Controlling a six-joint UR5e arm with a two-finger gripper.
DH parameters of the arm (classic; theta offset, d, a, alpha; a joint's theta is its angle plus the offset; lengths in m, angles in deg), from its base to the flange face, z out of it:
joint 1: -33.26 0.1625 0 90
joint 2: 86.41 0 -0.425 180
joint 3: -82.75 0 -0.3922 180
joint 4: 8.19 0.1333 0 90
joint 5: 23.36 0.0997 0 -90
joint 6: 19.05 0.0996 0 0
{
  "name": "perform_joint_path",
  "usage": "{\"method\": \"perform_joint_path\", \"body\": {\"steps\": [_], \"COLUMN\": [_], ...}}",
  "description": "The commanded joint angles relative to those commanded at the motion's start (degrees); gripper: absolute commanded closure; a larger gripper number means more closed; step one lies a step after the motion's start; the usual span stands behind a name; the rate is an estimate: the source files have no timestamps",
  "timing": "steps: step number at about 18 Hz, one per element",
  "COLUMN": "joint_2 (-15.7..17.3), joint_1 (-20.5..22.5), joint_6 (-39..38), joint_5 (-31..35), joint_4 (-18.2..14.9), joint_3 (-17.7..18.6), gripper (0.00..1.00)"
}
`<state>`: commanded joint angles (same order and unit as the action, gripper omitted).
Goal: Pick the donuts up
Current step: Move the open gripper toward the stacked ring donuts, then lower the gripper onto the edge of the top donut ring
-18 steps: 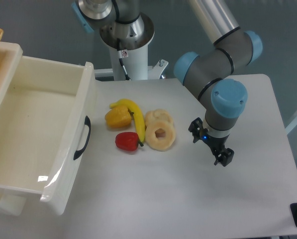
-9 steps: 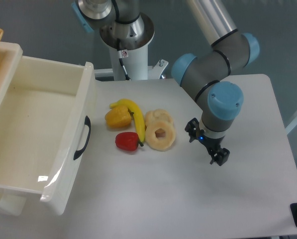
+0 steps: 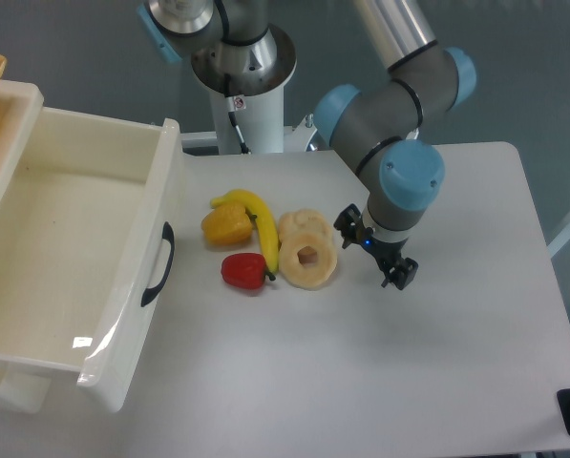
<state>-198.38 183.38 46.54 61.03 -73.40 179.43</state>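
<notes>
My gripper picks up the pale donut with the open hole next. My gripper grabs it by its ring's rim.
Two pale cream ring donuts lie on the white table. The front donut (image 3: 307,262) lies flat with its hole showing. The back donut (image 3: 304,222) is partly covered by the front one. My gripper (image 3: 373,250) points down just right of the donuts, above the table. Its black fingers (image 3: 400,275) are spread apart, and it is open and empty. It touches neither donut.
A yellow banana (image 3: 263,229), an orange-yellow pepper (image 3: 226,225) and a red pepper (image 3: 244,271) lie right beside the donuts on their left. A large white open drawer (image 3: 122,315) with a black handle (image 3: 158,264) fills the left side. The arm's base (image 3: 239,67) stands at the back.
My gripper has moved left and slightly back across the table, from well right of the donuts to close beside them. The donuts and other items have not moved.
</notes>
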Motion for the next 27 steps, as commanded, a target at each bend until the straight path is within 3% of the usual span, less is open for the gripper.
{"method": "perform_joint_path", "body": {"steps": [4,27], "joint_2": [-1.1,-5.3], "joint_1": [-0.8,-3.3], "joint_6": [-8.5,-7.9], "joint_5": [-2.2,2.4], "joint_4": [0.4,0.4], "joint_3": [-1.2,1.8], "gripper": [0.0,0.0]}}
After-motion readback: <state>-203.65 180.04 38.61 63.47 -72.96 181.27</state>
